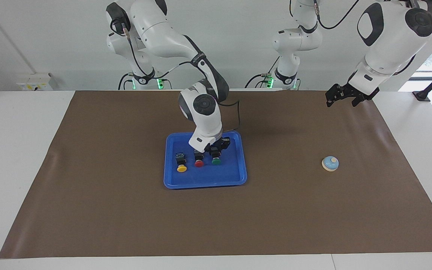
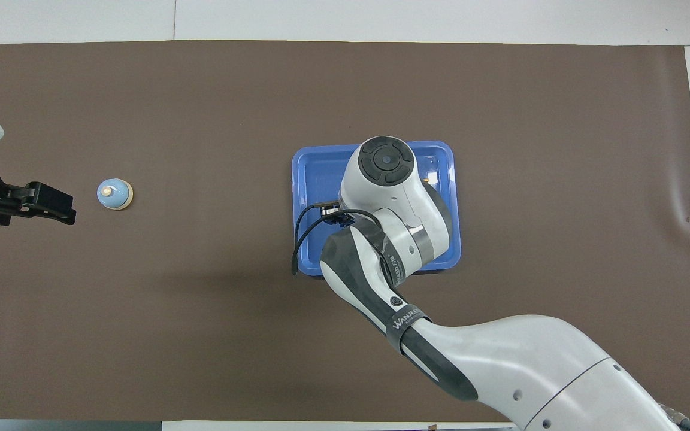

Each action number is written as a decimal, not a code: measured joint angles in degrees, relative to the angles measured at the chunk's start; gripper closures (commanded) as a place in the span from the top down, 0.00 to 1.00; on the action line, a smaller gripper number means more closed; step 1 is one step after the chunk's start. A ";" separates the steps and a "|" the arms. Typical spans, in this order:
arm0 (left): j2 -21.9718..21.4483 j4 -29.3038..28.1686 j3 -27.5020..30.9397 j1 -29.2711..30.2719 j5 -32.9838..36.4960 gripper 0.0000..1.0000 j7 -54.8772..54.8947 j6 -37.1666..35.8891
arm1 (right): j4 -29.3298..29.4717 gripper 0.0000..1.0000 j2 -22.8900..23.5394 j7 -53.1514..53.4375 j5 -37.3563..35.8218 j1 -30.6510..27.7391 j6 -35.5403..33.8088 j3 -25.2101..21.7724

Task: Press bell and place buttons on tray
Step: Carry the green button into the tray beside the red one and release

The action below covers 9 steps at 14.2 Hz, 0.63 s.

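Observation:
The green button is on the blue tray, my right gripper inside the tray's rim [image 2: 296, 187], and would stay lying on its side there, so my right gripper opens next.
The blue tray [image 1: 234, 176] lies mid-table on the brown mat. On it, in a row, lie the yellow button [image 1: 181, 168], the red button [image 1: 199, 163] and the green button [image 1: 216, 162], each on its side. My right gripper [image 1: 215, 152] reaches down into the tray and is shut on the green button's black body, right beside the red one. In the overhead view the right arm covers the buttons and much of the tray [image 2: 312, 161]. The light-blue bell [image 1: 330, 164] [image 2: 115, 194] sits toward the left arm's end. My left gripper [image 1: 341, 96] [image 2: 51, 203] hangs open in the air, apart from the bell.
The brown mat [image 1: 126, 210] covers most of the white table. A cable loops from the right wrist over the tray's rim nearer the robots. A black stand foot sits on the table edge at the left arm's end.

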 measured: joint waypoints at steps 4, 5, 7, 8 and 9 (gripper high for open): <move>0.00 0.00 0.00 0.00 0.00 1.00 0.00 0.00 | 0.39 1.00 -0.04 0.11 -0.01 -0.16 -0.53 -0.28; 0.00 0.00 0.00 0.00 0.00 1.00 0.00 0.00 | 1.30 1.00 -0.15 0.12 -0.01 -0.20 -1.76 -0.43; 0.00 0.00 0.00 0.00 0.00 1.00 0.00 0.00 | 4.21 1.00 -1.11 0.12 -0.06 -0.40 -5.03 -1.13; 0.00 0.00 0.00 0.00 0.00 1.00 0.00 0.00 | 5.45 1.00 -2.35 0.11 -0.09 -0.89 -6.00 -1.64; 0.00 0.00 0.00 0.00 0.00 1.00 0.00 0.00 | 6.27 1.00 -4.15 -0.12 -0.14 -1.90 -7.27 -1.90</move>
